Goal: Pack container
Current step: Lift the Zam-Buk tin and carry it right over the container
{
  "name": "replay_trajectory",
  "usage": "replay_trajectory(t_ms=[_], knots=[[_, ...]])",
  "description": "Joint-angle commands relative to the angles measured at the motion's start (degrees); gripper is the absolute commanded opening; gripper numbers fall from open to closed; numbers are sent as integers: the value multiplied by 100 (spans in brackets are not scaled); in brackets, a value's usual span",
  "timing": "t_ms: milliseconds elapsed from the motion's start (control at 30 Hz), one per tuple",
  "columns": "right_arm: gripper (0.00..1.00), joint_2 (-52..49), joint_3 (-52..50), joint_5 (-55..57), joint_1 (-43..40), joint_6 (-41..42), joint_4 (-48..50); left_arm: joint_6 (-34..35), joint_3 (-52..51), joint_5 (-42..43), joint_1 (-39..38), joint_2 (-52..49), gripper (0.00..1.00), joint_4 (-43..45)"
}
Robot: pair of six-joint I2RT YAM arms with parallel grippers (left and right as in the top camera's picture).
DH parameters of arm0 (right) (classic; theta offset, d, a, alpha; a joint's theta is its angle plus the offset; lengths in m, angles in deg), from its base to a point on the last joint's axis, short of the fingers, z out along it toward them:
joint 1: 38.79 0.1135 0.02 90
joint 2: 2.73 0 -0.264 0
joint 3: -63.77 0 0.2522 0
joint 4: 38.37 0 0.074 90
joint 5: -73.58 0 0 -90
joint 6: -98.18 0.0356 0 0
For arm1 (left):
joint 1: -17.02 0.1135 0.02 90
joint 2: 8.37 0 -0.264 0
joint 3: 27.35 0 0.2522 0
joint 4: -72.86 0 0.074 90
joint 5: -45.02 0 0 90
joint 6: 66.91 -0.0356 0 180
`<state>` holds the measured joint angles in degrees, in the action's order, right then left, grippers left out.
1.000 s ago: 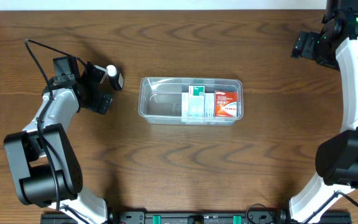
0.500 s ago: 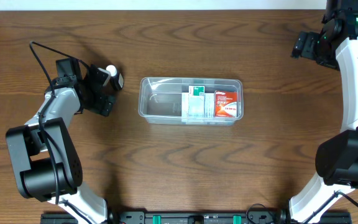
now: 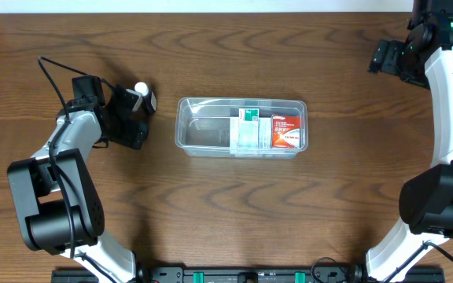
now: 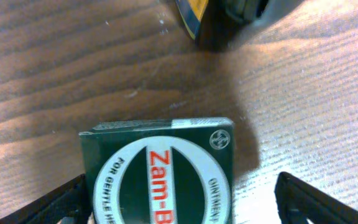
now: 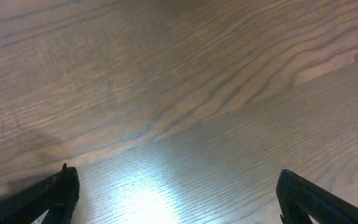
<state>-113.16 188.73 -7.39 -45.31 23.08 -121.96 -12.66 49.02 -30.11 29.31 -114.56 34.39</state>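
Note:
Both gripper fingers reach down toward the wood along the ointment box's opposite sides, so it is time for my left gripper to close on that box now.
The clear container [image 3: 203, 126] lies at the table's middle, holding a green-and-white box [image 3: 247, 130] and a red box [image 3: 286, 131] in its right half. My left gripper [image 3: 130, 118] is left of it, beside a small white-capped bottle [image 3: 146, 97]. In the left wrist view a dark green round-labelled ointment box [image 4: 160, 174] lies on the wood between the open jaws of the left gripper [image 4: 182, 200]; the left finger [image 4: 67, 202] is at its side, the right finger [image 4: 300, 199] stands well clear. My right gripper [image 5: 179, 199] is open over bare wood at the far right [image 3: 388, 59].
A dark object with a yellow edge [image 4: 229, 18] stands just beyond the green box in the left wrist view. A cable [image 3: 49, 75] loops off the left arm. The right arm's forearm and elbow fill the right edge.
The left gripper has slid a little to the right, closer to the bottle, and its jaws have narrowed slightly. The right arm has not moved.

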Motion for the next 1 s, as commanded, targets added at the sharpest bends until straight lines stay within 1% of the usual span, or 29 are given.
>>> replay_trajectory(t_ms=[0,67,167,200,500,567,667,733,967], knots=[[99,61,-15,79,-20,28,-7,22,94,-190,24,-46,88,-76],[99,61,-15,79,-20,28,-7,22,94,-289,24,-46,82,-72],[99,61,-15,81,-22,28,-7,22,94,-293,24,-46,70,-68],[99,61,-15,79,-20,28,-4,22,94,-293,24,-46,68,-70],[99,61,-15,79,-22,28,-7,63,96,-291,24,-24,68,-70],[99,61,-15,79,-20,28,-7,236,96,-291,24,37,66,-48],[99,61,-15,81,-20,28,-7,481,107,-291,24,212,59,-26],[99,61,-15,79,-22,28,-7,619,107,-291,24,393,57,-24],[99,61,-15,79,-22,28,-7,1108,107,-289,22,1147,57,-33]])
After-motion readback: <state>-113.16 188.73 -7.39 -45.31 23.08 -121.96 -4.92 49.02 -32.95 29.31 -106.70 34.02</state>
